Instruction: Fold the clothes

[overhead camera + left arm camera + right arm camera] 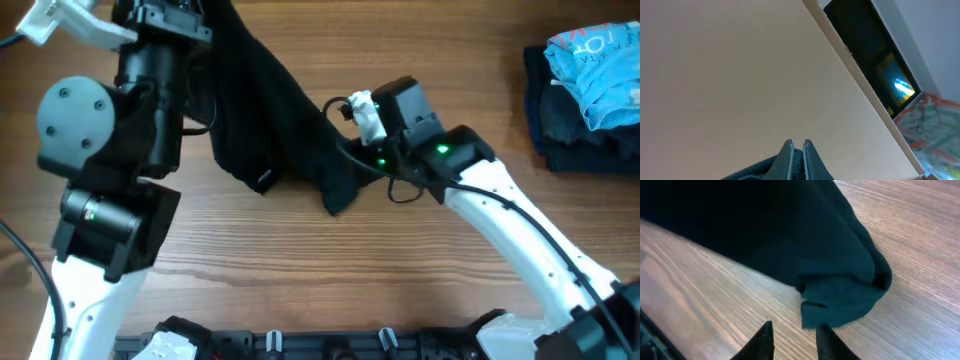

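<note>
My right gripper grabs its bunched lower end [339, 190] next, opposite my left gripper's fold, to stretch and fold the black T-shirt [280, 120].
The black T-shirt [280, 120] hangs from the top left and drapes down onto the wooden table, its lower end bunched near the table's middle. A small white mark [264, 180] shows on its lower left edge. My left gripper [796, 146] is shut on a fold of the black fabric [760, 167] and points level at the pale wall beyond the table; in the overhead view it sits at the top by the shirt's upper end [185, 15]. My right gripper [794, 329] is open just above the table, with the shirt's bunched end [840, 295] right in front of its fingertips.
A light-blue garment with pink-and-white lettering [600, 70] lies on a dark navy folded stack [570, 130] at the far right. Bare wooden table [300, 270] lies in front of the shirt. The left arm's large body [110, 150] rises over the left side.
</note>
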`<state>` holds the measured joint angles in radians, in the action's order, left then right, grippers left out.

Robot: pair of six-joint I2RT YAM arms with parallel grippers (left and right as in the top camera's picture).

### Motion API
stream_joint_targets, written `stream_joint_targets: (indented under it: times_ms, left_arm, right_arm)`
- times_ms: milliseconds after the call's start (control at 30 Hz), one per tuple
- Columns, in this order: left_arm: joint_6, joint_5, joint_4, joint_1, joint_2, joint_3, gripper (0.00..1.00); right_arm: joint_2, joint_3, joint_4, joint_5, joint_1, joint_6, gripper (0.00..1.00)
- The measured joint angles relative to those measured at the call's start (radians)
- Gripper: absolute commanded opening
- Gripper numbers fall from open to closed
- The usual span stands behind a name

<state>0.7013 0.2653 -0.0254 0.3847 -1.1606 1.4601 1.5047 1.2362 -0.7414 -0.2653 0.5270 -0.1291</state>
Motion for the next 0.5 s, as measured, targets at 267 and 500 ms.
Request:
stream_joint_targets:
  times_ms: [267,500]
  left_arm:
    - [-0.008,0.0,0.06,0.0,0.003,0.0,0.04]
    - [-0.02,0.008,0.109,0.0,0.003,0.002,0.04]
  right_arm:
    - [0.201,-0.001,0.035,0.021,0.029,0.112,0.51]
    - [0.225,-0.004,0.002,0.032,0.052,0.067,0.72]
